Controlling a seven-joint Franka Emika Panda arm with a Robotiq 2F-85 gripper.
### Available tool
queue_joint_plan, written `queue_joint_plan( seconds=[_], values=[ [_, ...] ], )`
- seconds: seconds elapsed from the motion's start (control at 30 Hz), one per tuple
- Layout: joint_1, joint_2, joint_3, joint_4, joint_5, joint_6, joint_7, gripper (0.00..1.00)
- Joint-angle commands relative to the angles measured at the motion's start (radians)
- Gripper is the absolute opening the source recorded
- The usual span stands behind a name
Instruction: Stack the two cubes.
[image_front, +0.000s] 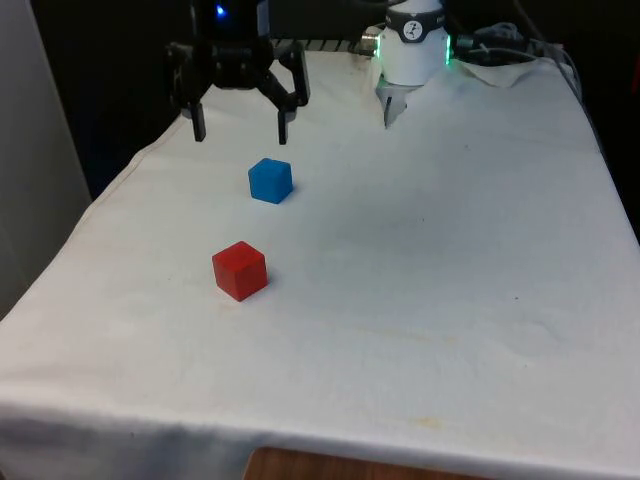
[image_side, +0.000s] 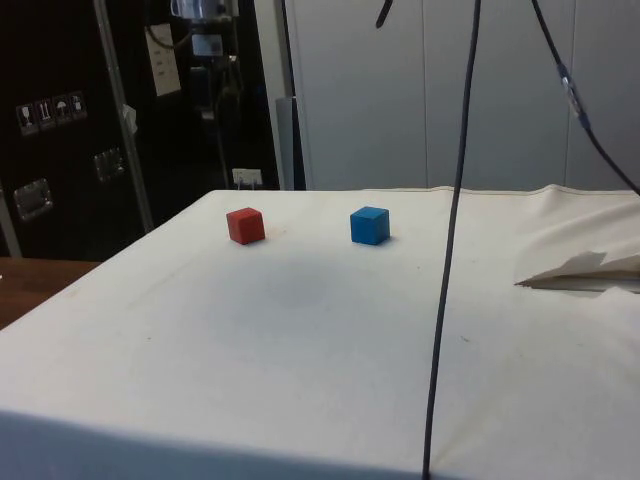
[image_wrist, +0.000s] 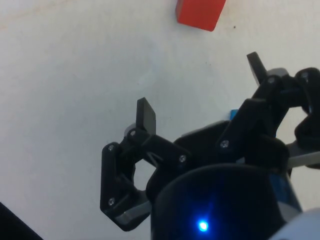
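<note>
The red cube has opposite upright sides, and my gripper will grab it by them next. My gripper will then stack the red cube on the blue cube.
A blue cube rests on the white cloth toward the front view's left, and a red cube sits a little nearer the camera than it. In the side view the red cube and the blue cube stand apart, side by side. My gripper hangs open high above the cloth, about over the red cube, with nothing between its fingers. In the wrist view the gripper has its fingers spread wide; the red cube lies beyond them, and a sliver of the blue cube peeks out behind one finger.
The robot's white base stands at the table's far end with crumpled cloth beside it. A black cable hangs down through the side view. The table's left edge runs close to the cubes.
</note>
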Motion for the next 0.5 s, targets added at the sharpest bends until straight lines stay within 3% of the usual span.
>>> queue_joint_plan(
  seconds=[0.0, 0.03, 0.07, 0.1, 0.47],
  values=[
    [-0.01, 0.017, 0.004, 0.024, 0.01, -0.022, -0.007, 1.0],
    [-0.001, 0.009, -0.002, 0.011, 0.004, -0.004, -0.002, 1.0],
    [-0.011, 0.025, 0.002, 0.033, 0.013, -0.025, -0.009, 1.0],
    [-0.012, 0.032, 0.0, 0.042, 0.017, -0.028, -0.011, 1.0],
    [-0.009, 0.076, -0.022, 0.06, 0.049, -0.024, 0.021, 1.0]
  ],
)
